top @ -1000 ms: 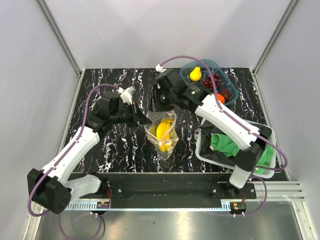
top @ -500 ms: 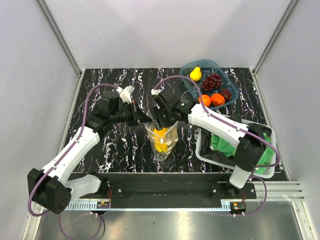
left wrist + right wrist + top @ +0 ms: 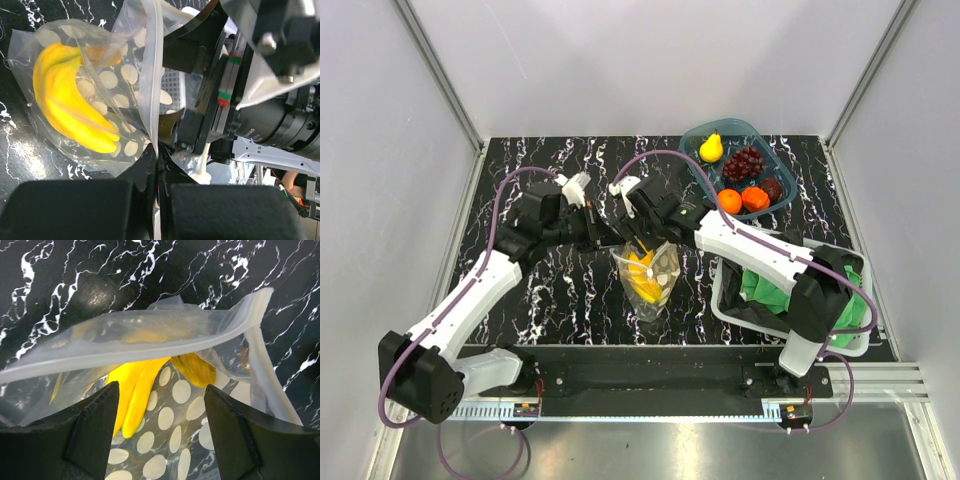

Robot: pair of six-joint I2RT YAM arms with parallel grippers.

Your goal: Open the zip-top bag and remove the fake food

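Observation:
The banana bunch has its brownish stem end near the bag's opening. My right gripper should grab the bunch by that end next, to take it out of the bag.
The clear zip-top bag with pale oval dots lies mid-table, mouth toward the far side. A yellow banana bunch is inside it, also seen in the left wrist view and the right wrist view. My left gripper is shut on the bag's top edge. My right gripper is open, its fingers at the bag's open mouth above the banana. A yellow pear, grapes and orange fruits sit in the blue tub.
A white-rimmed bin with a green cloth stands at the right front. Enclosure walls and aluminium posts surround the black marbled table.
My right gripper has come down from above the bag to the bag's mouth, slightly nearer. Orange fruits now show in the tub. The left gripper still holds the bag's edge.

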